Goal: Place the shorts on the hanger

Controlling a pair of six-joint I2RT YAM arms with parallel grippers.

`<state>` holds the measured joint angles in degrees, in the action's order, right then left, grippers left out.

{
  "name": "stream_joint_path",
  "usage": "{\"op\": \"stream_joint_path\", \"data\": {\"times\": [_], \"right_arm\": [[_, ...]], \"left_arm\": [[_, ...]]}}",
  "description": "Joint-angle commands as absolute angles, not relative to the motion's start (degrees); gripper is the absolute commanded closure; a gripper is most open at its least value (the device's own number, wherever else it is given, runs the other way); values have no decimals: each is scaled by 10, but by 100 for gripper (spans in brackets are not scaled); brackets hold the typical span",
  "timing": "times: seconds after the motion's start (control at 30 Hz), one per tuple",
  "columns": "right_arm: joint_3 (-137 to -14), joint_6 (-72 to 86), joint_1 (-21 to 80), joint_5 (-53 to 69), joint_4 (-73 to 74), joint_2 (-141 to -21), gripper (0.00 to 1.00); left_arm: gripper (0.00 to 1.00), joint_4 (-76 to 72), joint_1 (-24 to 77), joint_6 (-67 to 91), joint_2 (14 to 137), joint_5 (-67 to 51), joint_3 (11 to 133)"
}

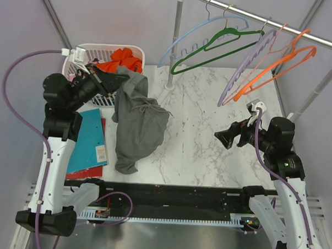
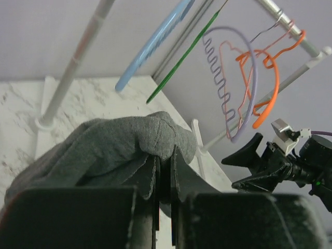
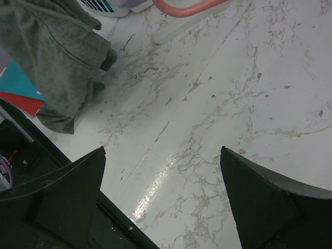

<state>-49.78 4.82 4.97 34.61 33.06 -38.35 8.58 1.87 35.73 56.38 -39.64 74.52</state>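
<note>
My right gripper grips the shorts' waist edge (image 1: 165, 114) beside the drawstring next, away from my left gripper, to spread the shorts (image 1: 136, 120) for the hanger.
The dark grey shorts (image 1: 136, 120) hang from my left gripper (image 1: 121, 78), which is shut on their upper edge near the basket; their lower end rests on the marble table. In the left wrist view the grey fabric (image 2: 114, 145) is pinched between the two closed fingers. The light-blue hanger (image 1: 200, 35) hangs by its hook on the metal rail (image 1: 280, 25) at the back, apart from the shorts. My right gripper (image 1: 223, 139) stands open over the table on the right, nothing between its fingers (image 3: 78, 187). The shorts (image 3: 57, 57) lie far to its left.
A green hanger (image 1: 213, 49), a lavender hanger (image 1: 248, 70) and an orange hanger (image 1: 281, 66) share the rail. A white basket (image 1: 106, 53) with an orange garment (image 1: 125, 59) sits at the back left. Teal and red folders (image 1: 91, 143) lie front left. The rail's post (image 1: 175, 47) stands mid-back.
</note>
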Motion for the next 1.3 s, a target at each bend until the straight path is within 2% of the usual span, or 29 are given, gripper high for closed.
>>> {"op": "stream_joint_path", "data": {"times": [0.0,0.17,0.27,0.37,0.6,0.77,1.0,1.07,1.17,1.2,1.23,1.27], "right_arm": [[-472,96,48,360,294,-384,2],[-402,212,49,405,178,-389,2],[-326,320,54,422,25,-409,4],[-276,364,105,380,-125,-459,2],[-305,282,314,296,-282,-624,2],[-323,272,344,277,-374,-735,2],[-372,278,401,260,-438,-801,2],[-379,279,415,249,-447,-818,5],[-380,279,419,245,-459,-821,27],[-376,279,419,243,-452,-817,50],[-372,279,419,242,-445,-802,64],[-362,279,417,235,-416,-789,90]], "left_arm": [[98,-44,71,421,545,-318,675],[98,-112,73,470,543,-356,589],[98,-148,67,486,524,-372,570],[98,-149,66,484,519,-390,583],[98,-156,66,503,518,-419,584],[98,-155,66,504,512,-441,590],[98,-157,66,519,511,-460,587],[98,-157,65,523,509,-466,587],[98,-148,65,508,501,-465,590],[98,-133,63,503,497,-461,589],[98,-125,62,498,491,-452,586],[98,-95,61,484,488,-441,584]]}}
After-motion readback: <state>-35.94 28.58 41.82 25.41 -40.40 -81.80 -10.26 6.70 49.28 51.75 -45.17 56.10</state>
